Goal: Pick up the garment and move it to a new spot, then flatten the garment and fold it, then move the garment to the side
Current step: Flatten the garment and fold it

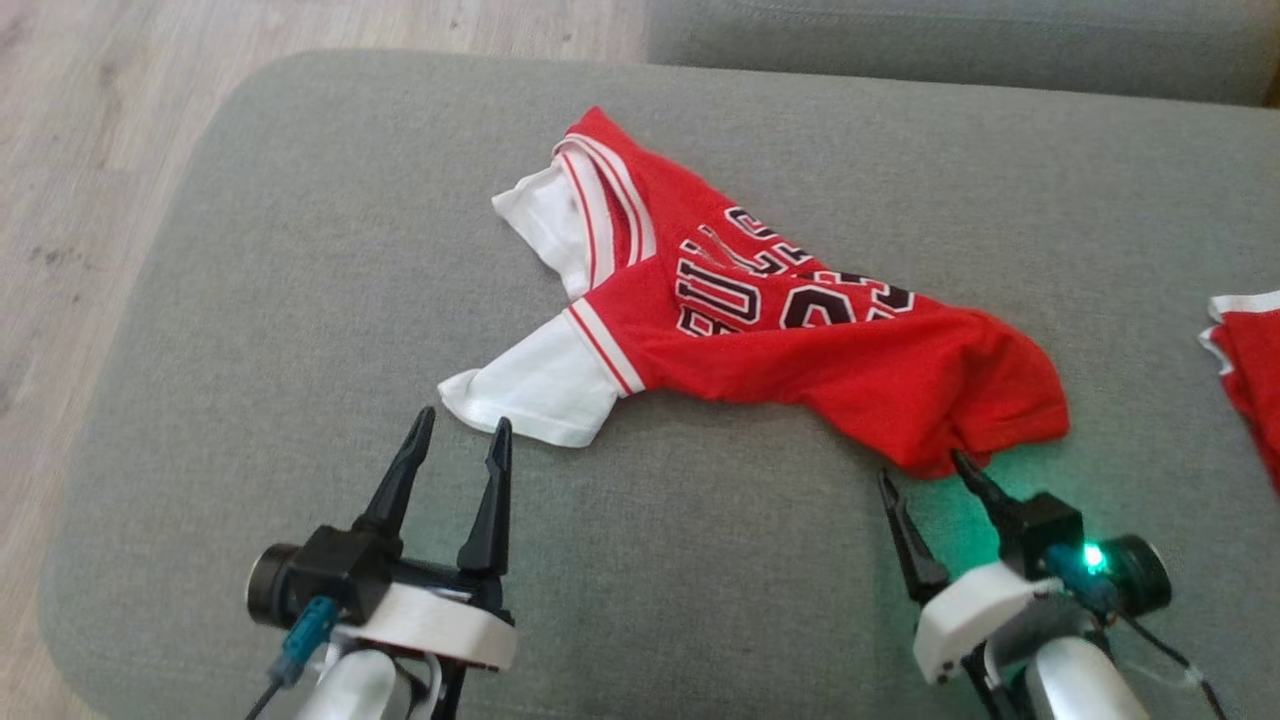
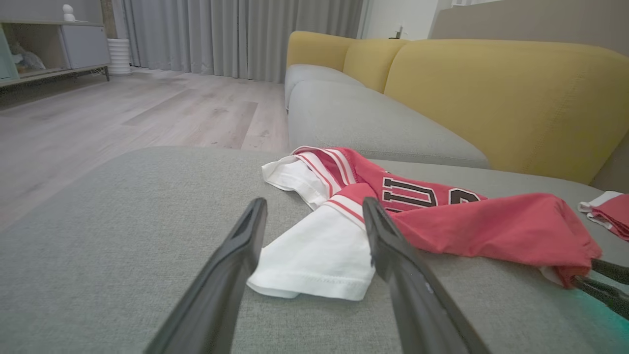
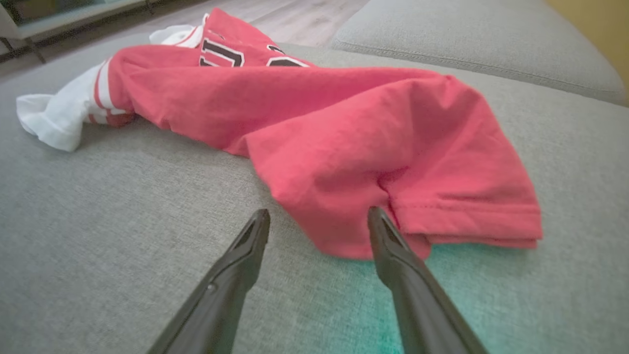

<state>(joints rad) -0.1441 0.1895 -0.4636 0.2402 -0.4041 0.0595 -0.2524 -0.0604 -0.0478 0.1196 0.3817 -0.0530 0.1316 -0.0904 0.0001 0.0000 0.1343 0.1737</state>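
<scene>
My left gripper should next grab the white sleeve by the hem (image 1: pixel 516 430), because the sleeve lies loose on the seat with its open edge slightly raised (image 1: pixel 465 394).
The garment (image 1: pixel 780 340), a red jersey shirt with white sleeves and black lettering, lies crumpled across the grey sofa seat (image 1: pixel 300 250). My left gripper (image 1: pixel 462 428) is open just in front of the near white sleeve (image 2: pixel 319 250), whose hem lies between the fingertips in the left wrist view. My right gripper (image 1: pixel 925 470) is open at the red bottom hem (image 3: pixel 417 196), one fingertip touching or slightly under the cloth edge. The garment (image 3: pixel 304 108) stretches away toward the upper left in the right wrist view.
Another red, white-edged cloth (image 1: pixel 1250 370) lies at the right edge of the seat. Yellow backrest cushions (image 2: pixel 491 93) rise behind the seat. The seat's left edge drops to wooden floor (image 1: pixel 90 150).
</scene>
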